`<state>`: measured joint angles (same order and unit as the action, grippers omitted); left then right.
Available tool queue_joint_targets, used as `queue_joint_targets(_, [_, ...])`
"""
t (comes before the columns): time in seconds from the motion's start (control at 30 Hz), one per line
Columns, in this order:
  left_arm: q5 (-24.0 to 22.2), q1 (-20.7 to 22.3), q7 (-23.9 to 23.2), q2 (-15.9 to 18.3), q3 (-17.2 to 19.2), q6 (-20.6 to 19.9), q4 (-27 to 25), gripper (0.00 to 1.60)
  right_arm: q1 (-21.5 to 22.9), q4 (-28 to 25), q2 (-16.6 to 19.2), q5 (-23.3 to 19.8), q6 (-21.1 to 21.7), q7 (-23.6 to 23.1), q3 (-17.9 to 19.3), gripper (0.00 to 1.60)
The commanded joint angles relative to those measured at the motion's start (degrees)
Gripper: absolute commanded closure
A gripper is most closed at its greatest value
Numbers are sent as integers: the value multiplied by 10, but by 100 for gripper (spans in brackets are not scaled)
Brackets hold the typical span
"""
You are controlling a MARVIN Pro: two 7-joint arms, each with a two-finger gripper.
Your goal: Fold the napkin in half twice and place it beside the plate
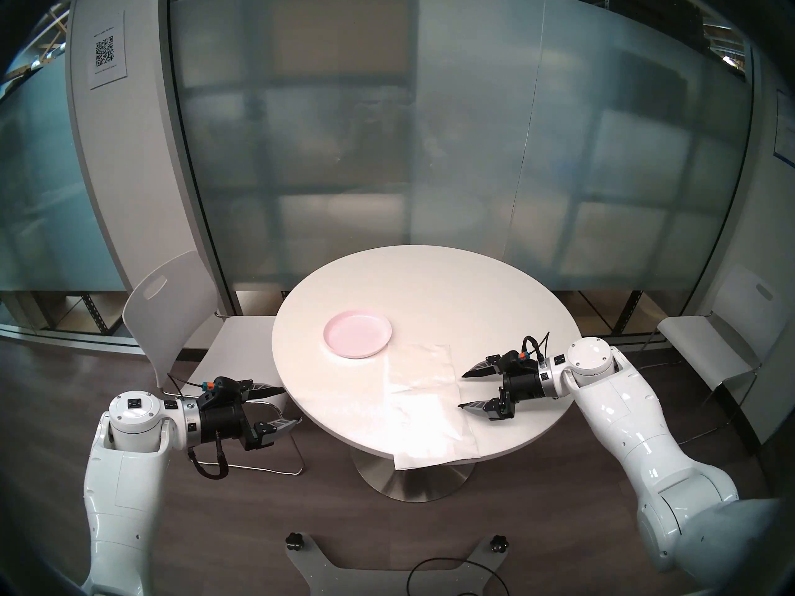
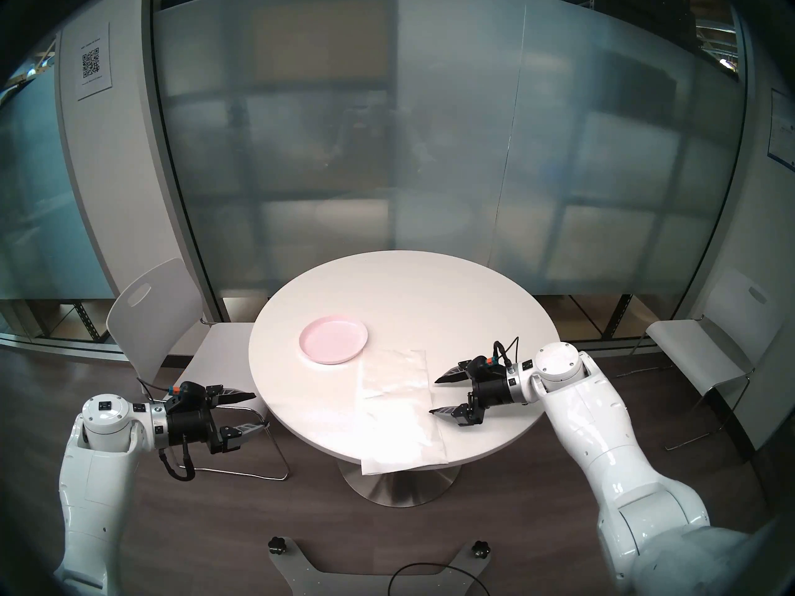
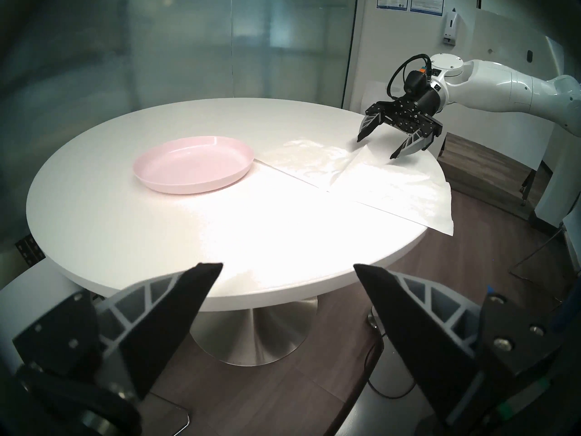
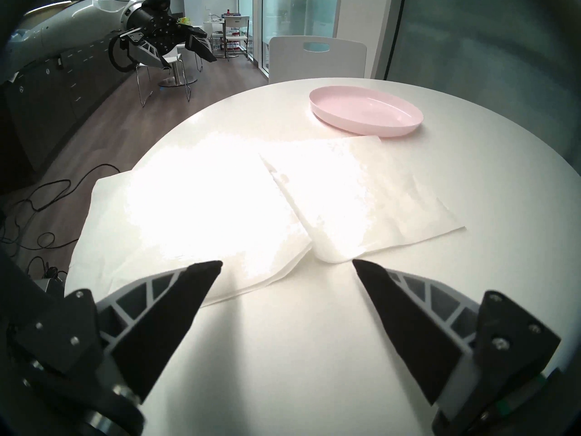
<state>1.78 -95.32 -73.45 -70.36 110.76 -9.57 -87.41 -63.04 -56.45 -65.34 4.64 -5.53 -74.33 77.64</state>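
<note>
Next, my right gripper grabs its edge (image 1: 458,392) beside the raised fold, as the napkin lies flat on the tabletop with a raised crease across its middle (image 1: 424,392).
The white napkin (image 1: 426,401) lies on the round white table (image 1: 430,290) as a long rectangle with a raised cross crease at its middle. Its near end hangs over the table's front edge. Its far left corner lies close to the pale pink plate (image 1: 357,333). My right gripper (image 1: 461,390) is open and empty, just right of the napkin's middle crease and low over the table. My left gripper (image 1: 292,405) is open and empty beside the table's left edge. The right wrist view shows the napkin (image 4: 251,205) and the plate (image 4: 366,114) ahead of the open fingers.
A white chair (image 1: 172,307) stands left of the table, behind my left gripper. Another white chair (image 1: 731,324) stands at the far right. A frosted glass wall is behind the table. A cable lies on the floor near my base.
</note>
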Motion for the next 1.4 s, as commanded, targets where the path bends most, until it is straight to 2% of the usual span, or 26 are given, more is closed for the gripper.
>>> queue_joint_targets(0.0, [-1,7,-1,3,1,1,-2,0,33,5,-15,-7,-11,-3,1,13])
queue_joint_targets(0.13, [-1,9,0,6,2,1,2,0,42,19,-19,-3,-17,-4,-4,23])
queue_joint_targets(0.17, [-1,10,0,6,2,2,3,0,44,23,-20,-2,-19,-4,-5,30])
queue_joint_targets(0.2, [-1,10,0,7,2,2,4,0,46,26,-20,-2,-20,-5,-6,55])
queue_joint_targets(0.23, [-1,10,0,7,2,2,4,0,47,27,-21,-1,-21,-5,-7,58])
queue_joint_targets(0.3, [-1,11,0,8,2,3,5,0,51,34,-23,2,-24,-4,-10,52])
queue_joint_targets(0.4, [-1,12,-1,9,1,3,6,0,56,44,-26,4,-27,-5,-14,50])
queue_joint_targets(0.43, [-1,12,-1,9,1,3,7,0,57,47,-27,3,-27,-6,-14,53])
queue_joint_targets(0.7, [0,17,-3,12,3,5,13,0,64,58,-31,9,-31,-5,-20,46])
queue_joint_targets(0.83, [1,17,-3,12,5,7,16,0,65,59,-32,13,-30,-1,-22,51])
queue_joint_targets(1.37, [0,16,-8,15,13,14,21,0,65,70,-33,25,-29,13,-30,48])
